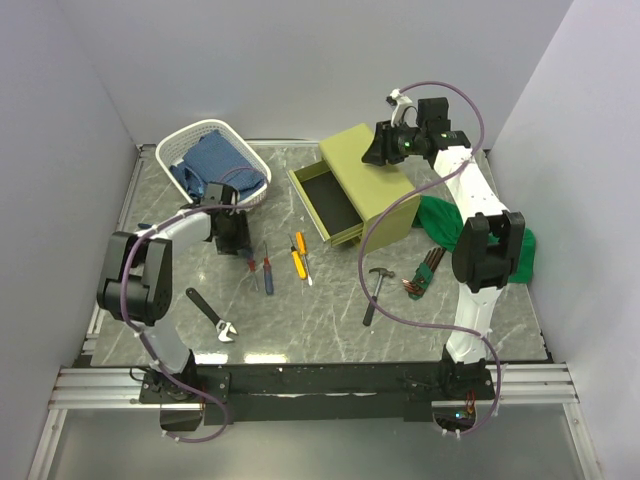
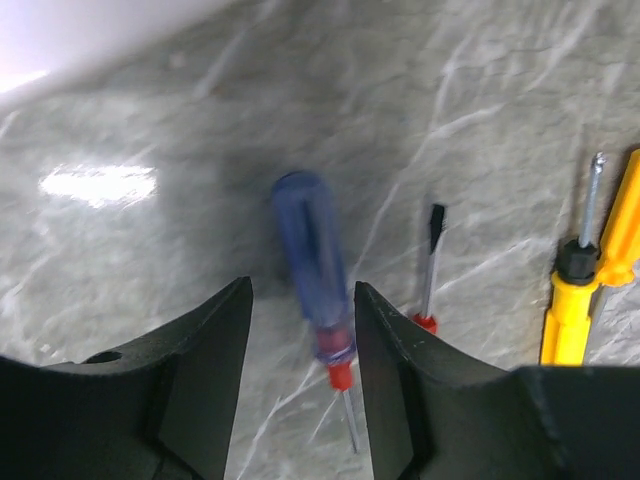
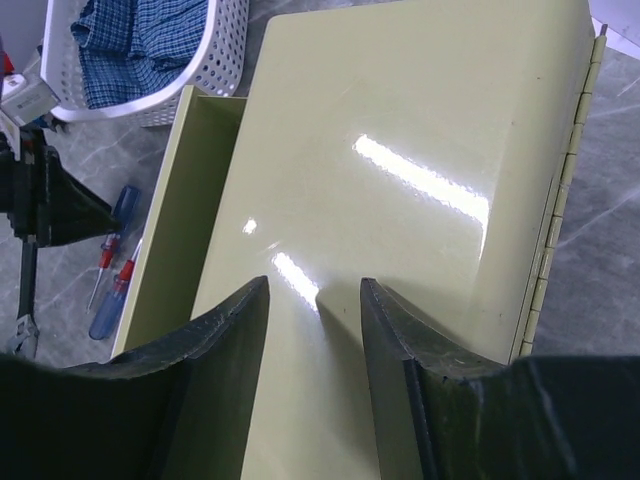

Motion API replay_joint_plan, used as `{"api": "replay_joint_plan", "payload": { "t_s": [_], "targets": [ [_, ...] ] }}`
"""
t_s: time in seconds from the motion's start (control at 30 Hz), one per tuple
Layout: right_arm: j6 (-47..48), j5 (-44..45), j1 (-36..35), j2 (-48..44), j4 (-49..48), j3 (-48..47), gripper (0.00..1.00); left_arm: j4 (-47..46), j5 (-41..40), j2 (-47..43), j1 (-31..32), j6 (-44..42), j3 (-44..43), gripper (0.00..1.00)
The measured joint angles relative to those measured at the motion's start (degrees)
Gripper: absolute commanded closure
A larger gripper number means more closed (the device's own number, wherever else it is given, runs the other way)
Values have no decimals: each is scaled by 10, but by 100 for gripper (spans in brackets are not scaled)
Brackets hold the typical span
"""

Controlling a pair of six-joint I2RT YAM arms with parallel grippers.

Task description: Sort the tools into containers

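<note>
I will grab the blue-handled screwdriver next with my left gripper, by its handle near the screwdriver's collar. Its stem then stays free to go into the drawer (image 1: 330, 205).
My left gripper (image 1: 236, 247) (image 2: 300, 285) is open and low over the table. Its fingers stand either side of a blue-handled screwdriver (image 2: 314, 268) (image 1: 266, 273) that lies on the marble, not touching it. Another blue-handled screwdriver (image 2: 430, 270) and yellow screwdrivers (image 2: 577, 297) (image 1: 297, 255) lie to its right. My right gripper (image 1: 381, 150) (image 3: 313, 282) is open and empty above the lid of the olive-green chest (image 3: 420, 150) (image 1: 365, 170), whose drawer (image 1: 330, 205) is pulled out and empty. No pliers show.
The white basket (image 1: 178, 148) at back left holds a blue cloth (image 1: 215, 162). A black wrench (image 1: 212, 315), a hammer (image 1: 376, 290) and a hex key set (image 1: 422, 272) lie on the table. A green cloth (image 1: 445, 222) lies right of the chest.
</note>
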State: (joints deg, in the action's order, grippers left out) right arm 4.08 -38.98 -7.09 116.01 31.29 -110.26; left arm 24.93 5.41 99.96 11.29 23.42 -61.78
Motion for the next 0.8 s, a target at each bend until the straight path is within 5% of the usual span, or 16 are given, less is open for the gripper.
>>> {"api": "replay_joint_plan", "payload": {
  "t_s": [0.2,0.4,0.6,0.8],
  "targets": [
    [0,-3,0,2,2,-3,50,-7,-11,23,20,-5,-14,55],
    [-1,-11,4,4,2,-4,50,-6,-17,31,23,-16,-22,99],
    [-2,-12,8,4,2,-4,50,15,17,17,17,-20,-26,99],
    [-1,-12,10,4,1,-3,50,-2,162,-31,12,-27,-88,99]
  ]
}}
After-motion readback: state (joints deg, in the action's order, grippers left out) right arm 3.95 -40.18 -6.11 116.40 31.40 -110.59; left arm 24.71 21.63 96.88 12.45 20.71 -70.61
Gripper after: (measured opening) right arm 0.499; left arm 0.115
